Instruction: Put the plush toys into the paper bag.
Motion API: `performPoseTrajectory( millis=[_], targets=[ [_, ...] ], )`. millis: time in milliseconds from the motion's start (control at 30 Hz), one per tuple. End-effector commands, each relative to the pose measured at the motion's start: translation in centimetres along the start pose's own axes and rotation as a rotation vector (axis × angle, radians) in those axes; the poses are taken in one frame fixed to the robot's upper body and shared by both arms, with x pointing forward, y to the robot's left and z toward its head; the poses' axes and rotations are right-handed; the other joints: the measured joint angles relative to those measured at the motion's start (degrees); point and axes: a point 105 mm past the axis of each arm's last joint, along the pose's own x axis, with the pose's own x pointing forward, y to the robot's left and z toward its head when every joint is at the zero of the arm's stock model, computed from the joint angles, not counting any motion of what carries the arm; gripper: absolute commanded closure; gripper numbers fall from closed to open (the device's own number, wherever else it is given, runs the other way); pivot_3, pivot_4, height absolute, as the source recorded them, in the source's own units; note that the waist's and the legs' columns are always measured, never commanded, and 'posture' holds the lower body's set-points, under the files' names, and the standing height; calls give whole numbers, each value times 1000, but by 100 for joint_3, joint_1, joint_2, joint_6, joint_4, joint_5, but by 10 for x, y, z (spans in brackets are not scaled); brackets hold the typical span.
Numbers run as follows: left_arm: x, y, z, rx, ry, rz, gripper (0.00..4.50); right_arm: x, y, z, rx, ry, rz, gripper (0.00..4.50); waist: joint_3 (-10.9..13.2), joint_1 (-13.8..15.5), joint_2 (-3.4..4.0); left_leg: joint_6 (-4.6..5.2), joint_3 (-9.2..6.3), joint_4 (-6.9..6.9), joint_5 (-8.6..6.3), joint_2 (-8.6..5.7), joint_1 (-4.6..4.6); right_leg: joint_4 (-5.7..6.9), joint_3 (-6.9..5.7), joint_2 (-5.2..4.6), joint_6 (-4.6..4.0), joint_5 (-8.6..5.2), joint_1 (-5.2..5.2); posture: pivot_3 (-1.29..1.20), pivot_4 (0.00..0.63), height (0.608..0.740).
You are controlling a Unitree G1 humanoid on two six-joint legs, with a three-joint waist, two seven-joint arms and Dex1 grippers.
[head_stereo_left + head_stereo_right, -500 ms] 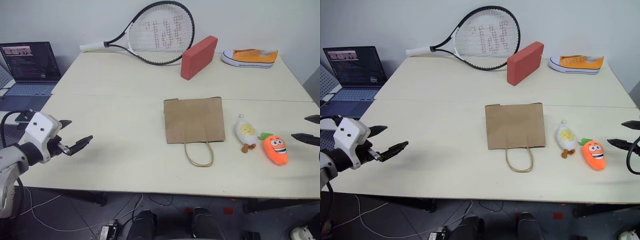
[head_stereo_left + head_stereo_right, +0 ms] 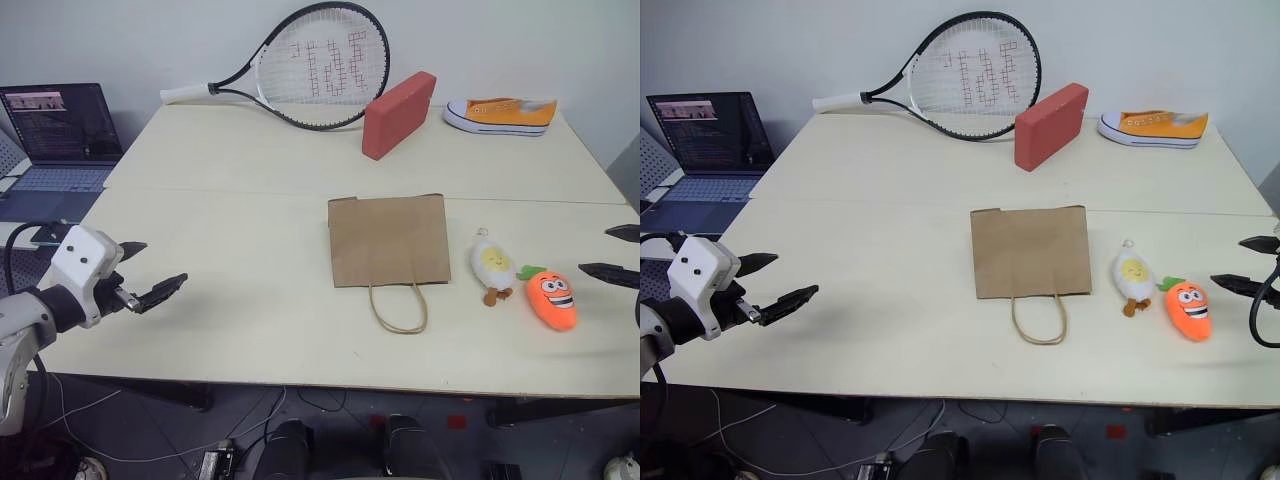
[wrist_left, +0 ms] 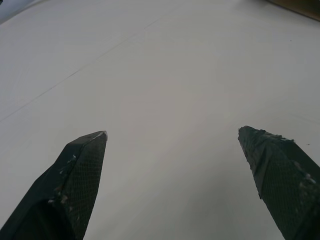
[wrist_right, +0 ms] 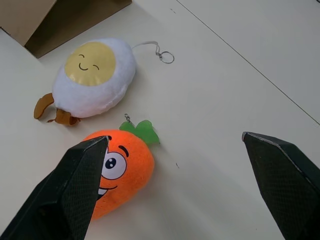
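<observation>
The paper bag (image 2: 388, 240) lies flat and only its cord loops out past the paper, so the left gripper should grab the cord handle (image 2: 402, 331) next.
The brown paper bag (image 2: 388, 240) lies flat at the table's middle, its cord handles (image 2: 398, 308) toward the front edge. Right of it lies the white egg plush (image 2: 492, 263) with a yellow face, and beside that the orange carrot plush (image 2: 552, 298). Both toys show close up in the right wrist view, egg (image 4: 95, 77) and carrot (image 4: 120, 167). My right gripper (image 2: 612, 252) hovers open just right of the carrot, empty. My left gripper (image 2: 145, 272) is open over the table's front left, far from the bag, with bare tabletop between its fingers (image 3: 75, 180).
At the back of the table (image 2: 240, 200) lie a tennis racket (image 2: 310, 65), a red block (image 2: 398, 112) and an orange sneaker (image 2: 500, 113). A laptop (image 2: 58, 135) stands off the table's left side.
The right gripper has edged slightly toward the carrot, to the back left. The left gripper and the toys have stayed put.
</observation>
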Motion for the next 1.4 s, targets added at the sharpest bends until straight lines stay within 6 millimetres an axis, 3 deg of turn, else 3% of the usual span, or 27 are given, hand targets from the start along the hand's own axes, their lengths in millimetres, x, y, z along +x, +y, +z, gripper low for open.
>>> performPoseTrajectory(
  millis=[33,533,667,767,900,1067,1233,1400],
  targets=[
    [-5,10,11,33,-35,33,21,-4,-3,16,-30,-51,-18,0,0,0,0,0,0,0,0,0,0,0,0,0,0,0,0,0,150,740],
    [-7,11,19,45,-85,22,21,-4,-3,24,-41,-62,-22,0,0,3,0,0,0,0,0,0,0,0,0,0,0,0,-1,0,150,740],
    [-2,0,32,64,-132,-33,21,-1,-1,31,-72,-95,-23,0,0,3,0,0,1,0,0,1,-1,0,1,0,0,0,-2,0,150,740],
    [6,-18,41,91,-151,-121,21,0,3,34,-103,-115,-11,0,0,6,0,0,2,0,0,0,-1,0,2,0,0,0,-1,0,150,740],
    [23,-58,53,143,-164,-309,21,0,18,39,-114,-147,41,0,0,32,0,0,1,0,0,0,-2,0,1,0,1,0,-1,0,150,740],
    [45,-116,69,183,-219,-584,21,-1,48,49,-96,-187,156,0,0,38,0,0,-4,3,0,-2,-5,1,-2,2,3,2,3,0,150,740],
    [61,-162,77,230,-249,-813,21,-3,79,55,-110,-181,248,0,0,33,0,0,-3,5,0,-2,-4,1,0,5,10,5,4,0,150,740],
    [92,-199,83,279,-287,-936,21,-5,115,47,-69,-147,330,0,-1,51,-4,0,-5,12,0,-4,-6,-3,1,12,16,8,9,0,150,740]
  ],
)
